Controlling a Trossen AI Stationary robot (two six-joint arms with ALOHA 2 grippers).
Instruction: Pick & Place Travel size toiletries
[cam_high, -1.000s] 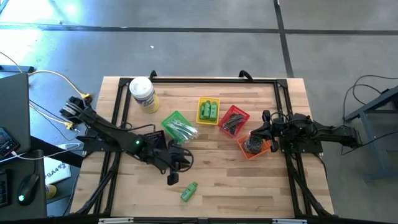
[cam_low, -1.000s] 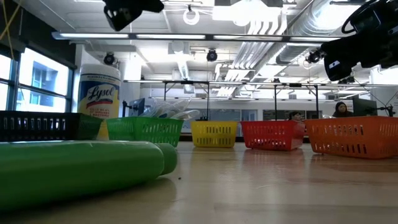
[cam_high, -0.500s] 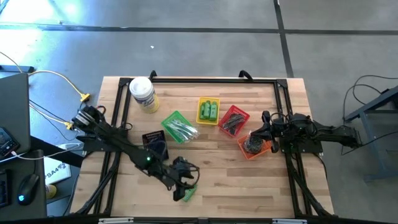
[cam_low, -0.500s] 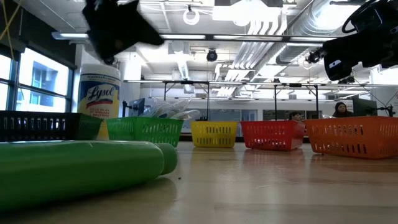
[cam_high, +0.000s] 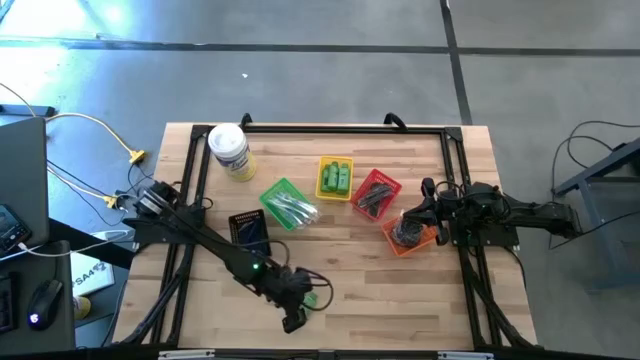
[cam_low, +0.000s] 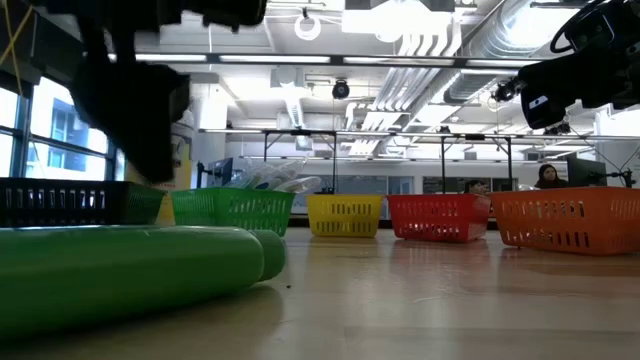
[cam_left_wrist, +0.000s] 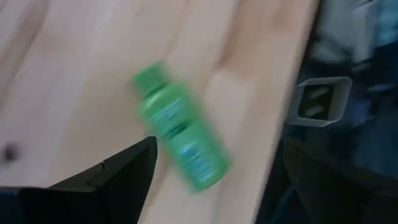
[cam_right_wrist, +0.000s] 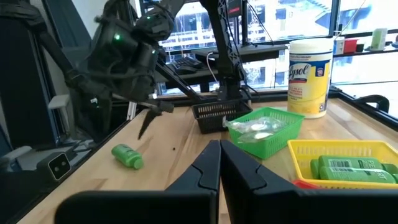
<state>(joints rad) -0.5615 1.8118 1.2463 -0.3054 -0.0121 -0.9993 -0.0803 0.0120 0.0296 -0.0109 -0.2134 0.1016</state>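
The last toiletry has to go in the yellow basket (cam_high: 335, 177), so the robot's left gripper should next take hold of the green bottle by its labeled body (cam_high: 310, 300).
A small bright green bottle (cam_left_wrist: 180, 127) lies on its side on the wooden table near its near edge, also seen in the right wrist view (cam_right_wrist: 127, 155) and large in the low view (cam_low: 130, 275). My left gripper (cam_high: 300, 308) hangs open just above it, slanting down, one finger on either side of the bottle (cam_high: 316, 297) without touching it. My right gripper (cam_right_wrist: 219, 165) is shut and waits level at the table's right side (cam_high: 425, 212), above the orange basket.
At mid-table stand a black basket (cam_high: 249, 232), a green basket (cam_high: 288, 203) with clear-wrapped pieces, a yellow one (cam_high: 335, 177) with green bottles, a red one (cam_high: 376, 193) with dark sticks and an orange one (cam_high: 412, 238). A white-lidded jar (cam_high: 230, 150) stands at the far left.
My left gripper has swung from beside the black basket toward the table's near edge and down to the green bottle, rolling its wrist as it went, and its fingers have spread open. The bottle has stayed lying where it was.
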